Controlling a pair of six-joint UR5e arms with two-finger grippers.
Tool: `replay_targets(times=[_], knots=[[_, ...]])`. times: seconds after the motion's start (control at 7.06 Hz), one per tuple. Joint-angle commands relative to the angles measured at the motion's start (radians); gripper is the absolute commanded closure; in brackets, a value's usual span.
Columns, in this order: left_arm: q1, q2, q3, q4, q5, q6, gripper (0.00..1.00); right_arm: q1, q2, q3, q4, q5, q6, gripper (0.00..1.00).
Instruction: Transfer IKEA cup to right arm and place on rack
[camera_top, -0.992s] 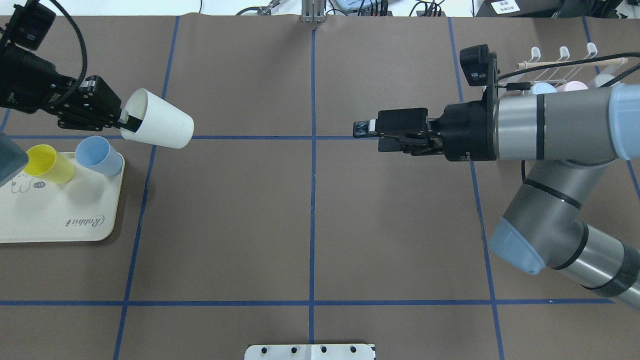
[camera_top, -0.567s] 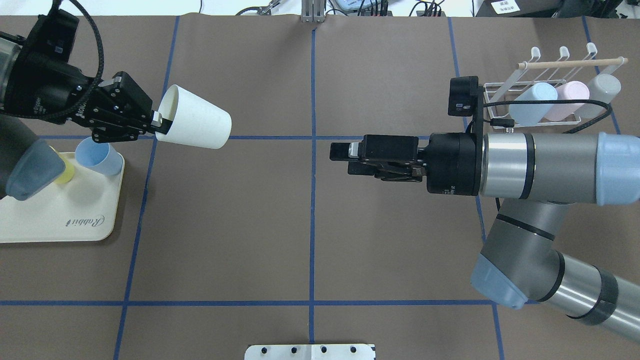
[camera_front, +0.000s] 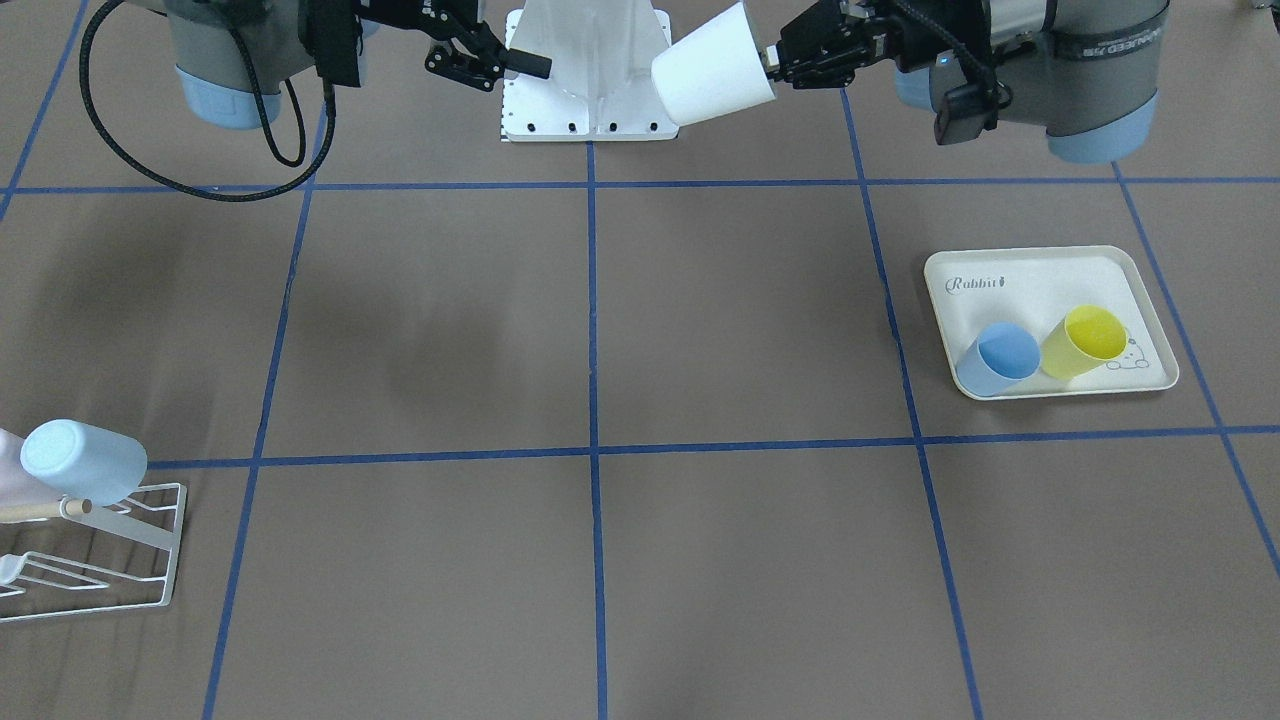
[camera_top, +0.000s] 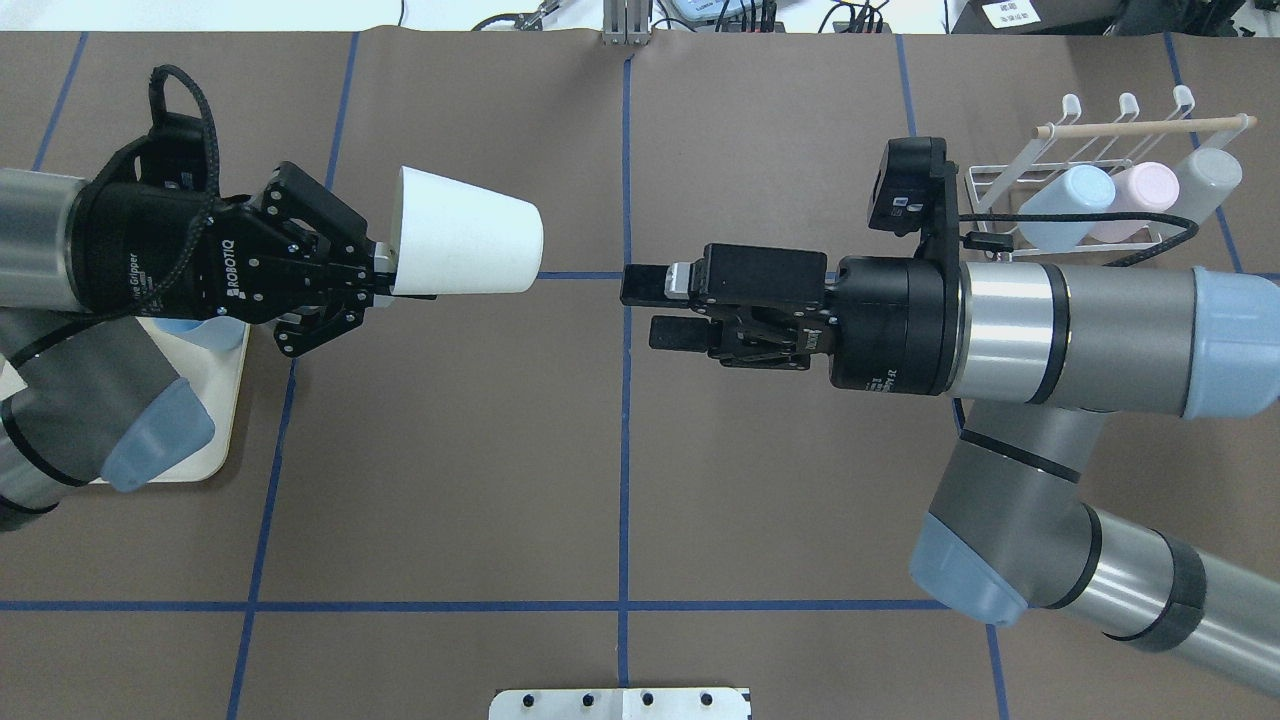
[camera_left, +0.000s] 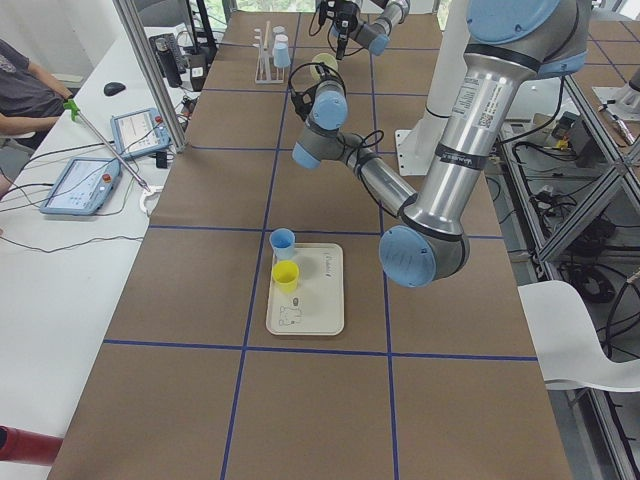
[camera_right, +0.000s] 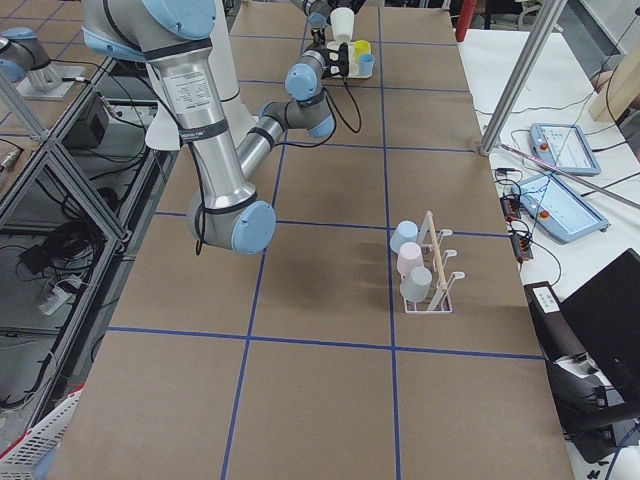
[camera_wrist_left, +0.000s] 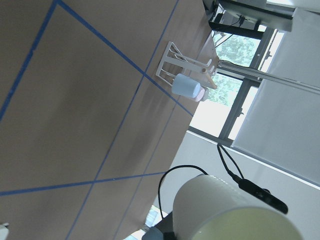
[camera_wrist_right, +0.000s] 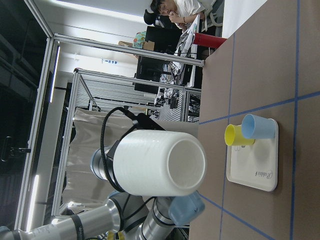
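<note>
The right gripper will next grab the white cup by its base (camera_front: 674, 86) (camera_wrist_right: 184, 165) to take over from the left gripper for the rack.
The white IKEA cup (camera_top: 465, 245) lies on its side in the air, its base pointing at my right gripper; it also shows in the front view (camera_front: 712, 78). My left gripper (camera_top: 392, 283) is shut on its rim. My right gripper (camera_top: 640, 308) is open and empty, a short gap from the cup's base and slightly nearer the robot. The right wrist view shows the cup's base (camera_wrist_right: 160, 162) straight ahead. The white wire rack (camera_top: 1100, 165) with its wooden dowel stands at the far right and holds a light-blue (camera_top: 1065, 205), a pink (camera_top: 1135, 198) and a grey cup (camera_top: 1205, 180).
The cream rabbit-print tray (camera_front: 1050, 280) carries a blue cup (camera_front: 995, 358) and a yellow cup (camera_front: 1085, 340); in the overhead view my left arm covers most of it. The robot's white base plate (camera_top: 620, 703) sits at the near table edge.
My left arm has carried the white cup rightward toward the table's middle and levelled it. My right arm has moved left toward the cup. The gap between them has shrunk.
</note>
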Motion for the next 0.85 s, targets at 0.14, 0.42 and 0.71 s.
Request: replay_targets(times=[0.14, 0.42, 0.71], knots=[[0.177, -0.054, 0.003, -0.129, 0.210, -0.120, 1.00, -0.001, 0.020, -0.001, 0.010, -0.020, 0.022, 0.02], [0.188, -0.060, 0.009, -0.130, 0.215, -0.120, 1.00, -0.001, 0.025, 0.002, 0.011, -0.030, 0.029, 0.02], [0.191, -0.062, 0.010, -0.130, 0.229, -0.120, 1.00, -0.001, 0.028, -0.001, 0.051, -0.037, 0.039, 0.02]])
